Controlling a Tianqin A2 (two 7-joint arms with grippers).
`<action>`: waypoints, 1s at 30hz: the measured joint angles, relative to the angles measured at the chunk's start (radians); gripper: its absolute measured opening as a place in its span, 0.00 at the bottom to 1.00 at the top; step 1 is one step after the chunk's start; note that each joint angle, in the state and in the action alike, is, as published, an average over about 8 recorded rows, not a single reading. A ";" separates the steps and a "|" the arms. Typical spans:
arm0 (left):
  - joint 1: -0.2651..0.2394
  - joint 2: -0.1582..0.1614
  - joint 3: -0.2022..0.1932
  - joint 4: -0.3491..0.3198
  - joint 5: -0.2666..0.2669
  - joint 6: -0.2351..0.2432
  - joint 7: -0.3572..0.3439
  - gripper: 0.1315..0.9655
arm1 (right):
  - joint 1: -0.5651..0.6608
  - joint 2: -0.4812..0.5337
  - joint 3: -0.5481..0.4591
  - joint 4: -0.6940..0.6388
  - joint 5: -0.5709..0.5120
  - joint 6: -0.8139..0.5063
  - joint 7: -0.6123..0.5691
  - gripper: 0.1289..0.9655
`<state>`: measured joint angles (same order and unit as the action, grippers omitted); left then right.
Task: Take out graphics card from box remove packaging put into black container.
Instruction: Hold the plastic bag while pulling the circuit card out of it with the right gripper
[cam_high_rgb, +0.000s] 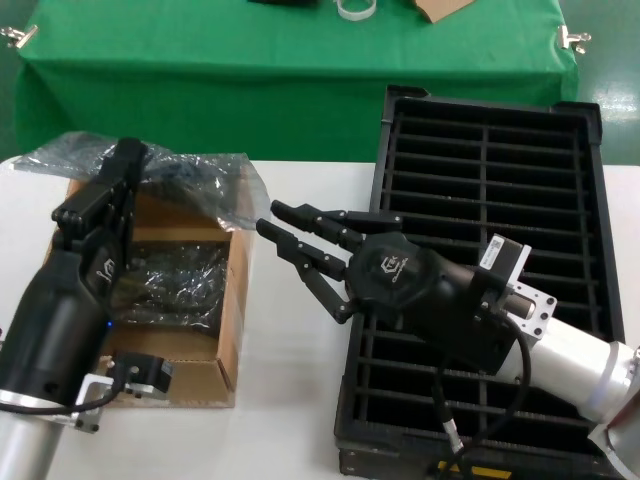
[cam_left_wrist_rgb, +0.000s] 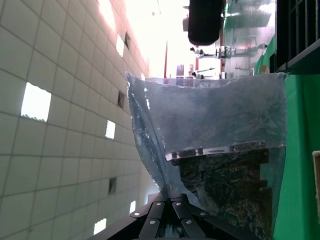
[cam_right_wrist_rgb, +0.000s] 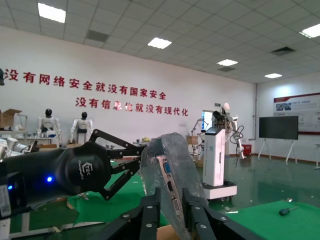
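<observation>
The graphics card will next be taken by its silver bracket end (cam_right_wrist_rgb: 170, 184) with my right gripper, and this leaves the bag free to come off.
My left gripper (cam_high_rgb: 127, 157) is shut on one edge of the packaging (cam_high_rgb: 200, 185), a crinkly grey bag held above the brown box (cam_high_rgb: 228, 330). The graphics card (cam_left_wrist_rgb: 220, 190) shows through the bag, its silver bracket (cam_left_wrist_rgb: 215, 150) across the middle. In the left wrist view the left gripper (cam_left_wrist_rgb: 171, 199) pinches the bag (cam_left_wrist_rgb: 210, 115) at a corner. My right gripper (cam_high_rgb: 268, 218) is open at the bag's other edge. In the right wrist view the bagged card (cam_right_wrist_rgb: 167, 165) stands between its spread fingers (cam_right_wrist_rgb: 150, 210). The black container (cam_high_rgb: 490, 170) lies under my right arm.
More bagged cards (cam_high_rgb: 170, 280) lie inside the box. The box and the tray rest on a white table (cam_high_rgb: 290, 400). A green-clothed table (cam_high_rgb: 300, 60) stands behind. The tray's yellow label (cam_high_rgb: 490, 472) is at its near end.
</observation>
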<state>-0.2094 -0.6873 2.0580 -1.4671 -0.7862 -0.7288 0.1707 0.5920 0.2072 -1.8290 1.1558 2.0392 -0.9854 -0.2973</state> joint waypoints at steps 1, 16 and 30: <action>0.001 0.003 0.002 0.003 0.005 -0.006 0.006 0.01 | 0.004 -0.001 -0.001 -0.006 0.000 -0.003 0.001 0.17; 0.058 -0.006 0.014 -0.056 0.024 -0.039 0.020 0.01 | 0.055 -0.020 -0.006 -0.085 -0.011 -0.035 0.021 0.01; 0.111 -0.019 0.034 -0.121 0.040 -0.049 0.004 0.01 | 0.079 -0.034 -0.009 -0.137 -0.029 -0.043 0.017 0.01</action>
<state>-0.0986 -0.7059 2.0920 -1.5884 -0.7464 -0.7780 0.1751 0.6710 0.1731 -1.8376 1.0190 2.0102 -1.0287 -0.2803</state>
